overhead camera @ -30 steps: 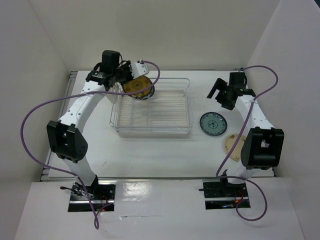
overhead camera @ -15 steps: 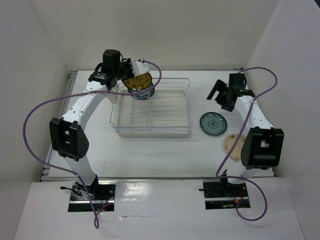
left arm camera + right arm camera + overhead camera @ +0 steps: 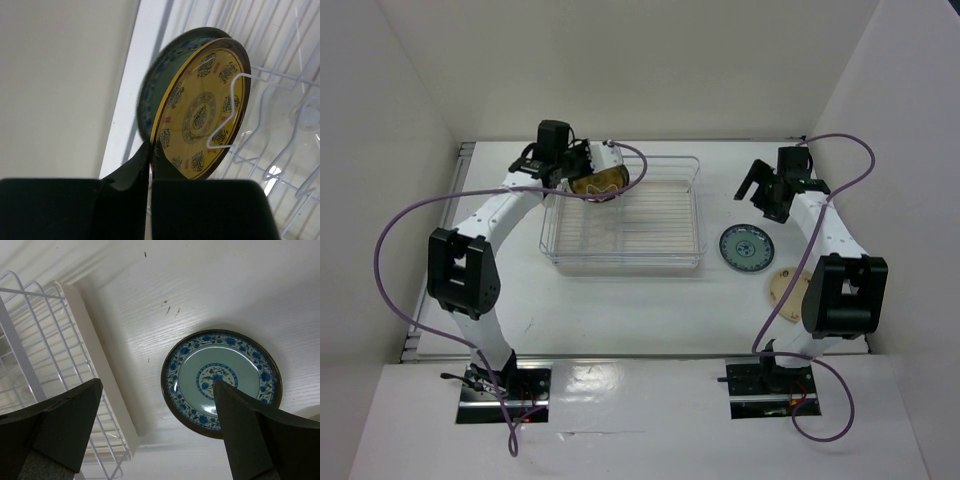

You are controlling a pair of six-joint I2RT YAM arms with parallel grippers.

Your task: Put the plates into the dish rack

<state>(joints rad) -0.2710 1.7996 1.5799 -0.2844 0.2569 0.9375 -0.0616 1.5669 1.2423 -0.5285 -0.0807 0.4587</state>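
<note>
My right gripper grabs the teal plate by its dark rim [image 3: 722, 243] [image 3: 164, 374] next, to load the plate.
My left gripper [image 3: 586, 168] is shut on the rim of an amber-yellow plate [image 3: 601, 180] at the back left corner of the white wire dish rack [image 3: 620, 263]. In the left wrist view the gripper [image 3: 151, 146] holds this plate [image 3: 202, 117] on edge against a white rack wire [image 3: 224, 131]. A green plate with a blue border [image 3: 156, 95] stands close behind it. My right gripper [image 3: 767, 200] is open above the table, with the teal plate [image 3: 745, 246] lying flat below it. The right wrist view shows that plate [image 3: 221, 382] beyond the spread gripper [image 3: 157, 415].
A cream plate [image 3: 785, 286] lies on the table near the teal one, partly hidden by the right arm [image 3: 840, 290]. The rack's white wire insert [image 3: 35, 345] is left of the right gripper. White walls enclose the table on three sides.
My left gripper has moved right and down with the amber plate, into the rack's back left corner. The right arm has not moved.
</note>
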